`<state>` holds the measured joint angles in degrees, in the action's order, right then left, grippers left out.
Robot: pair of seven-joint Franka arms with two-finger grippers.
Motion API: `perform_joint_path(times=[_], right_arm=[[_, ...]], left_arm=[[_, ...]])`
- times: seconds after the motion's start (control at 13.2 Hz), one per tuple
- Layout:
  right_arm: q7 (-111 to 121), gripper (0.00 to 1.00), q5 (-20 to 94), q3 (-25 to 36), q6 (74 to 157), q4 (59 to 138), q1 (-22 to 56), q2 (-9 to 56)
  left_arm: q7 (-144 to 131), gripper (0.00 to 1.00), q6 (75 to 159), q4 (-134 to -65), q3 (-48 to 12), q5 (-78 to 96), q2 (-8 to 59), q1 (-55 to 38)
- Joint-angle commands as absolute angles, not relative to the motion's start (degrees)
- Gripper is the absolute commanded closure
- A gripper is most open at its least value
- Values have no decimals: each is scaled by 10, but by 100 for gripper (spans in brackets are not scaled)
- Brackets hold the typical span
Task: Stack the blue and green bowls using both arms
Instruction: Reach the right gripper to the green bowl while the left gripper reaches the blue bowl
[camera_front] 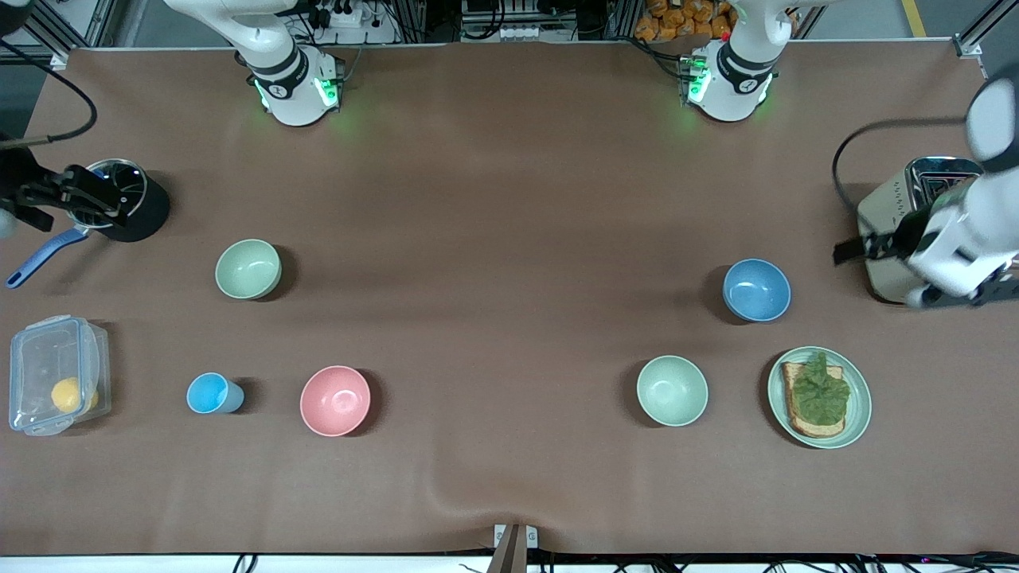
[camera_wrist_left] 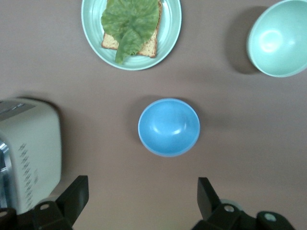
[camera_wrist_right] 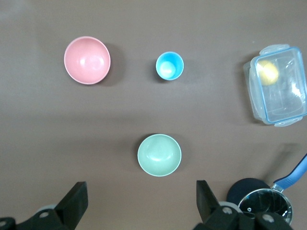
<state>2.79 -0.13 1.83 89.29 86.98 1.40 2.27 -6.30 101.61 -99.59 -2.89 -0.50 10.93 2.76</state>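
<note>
Next, my left gripper picks up the blue bowl by its rim (camera_front: 788, 283) to stack the blue bowl with the green bowl.
The blue bowl (camera_front: 756, 290) sits upright toward the left arm's end of the table, beside the toaster; it also shows in the left wrist view (camera_wrist_left: 169, 127). The sage-green bowl (camera_front: 247, 269) sits upright toward the right arm's end; it also shows in the right wrist view (camera_wrist_right: 159, 155). My left gripper (camera_front: 868, 247) hangs over the toaster, open and empty (camera_wrist_left: 142, 196), apart from the blue bowl. My right gripper (camera_front: 83, 199) hangs over the black pot, open and empty (camera_wrist_right: 141, 201), apart from the green bowl.
A mintier green bowl (camera_front: 672, 390) and a plate with toast and lettuce (camera_front: 856, 414) lie nearer the front camera than the blue bowl. A toaster (camera_front: 892, 207), a black pot (camera_front: 143, 215), a pink bowl (camera_front: 335, 400), a blue cup (camera_front: 213, 393) and a plastic box (camera_front: 32, 358) also stand here.
</note>
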Motion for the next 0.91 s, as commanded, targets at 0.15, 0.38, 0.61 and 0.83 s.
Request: perform_joint_path(times=[0.15,0.38,0.61,0.83], right_arm=[[35,0,1,25,951,957,6,13],[61,0,5,25,1023,1054,-4,4],[104,0,6,25,1156,1187,-29,-8],[106,0,6,26,1228,1256,-47,7]], left_arm=[[-72,0,1241,-1192,-32,-14,111,42],[-83,0,1270,-1199,-33,-14,159,44],[-83,0,1290,-1208,-33,-15,181,45],[-83,4,1317,-1212,-33,-31,198,47]])
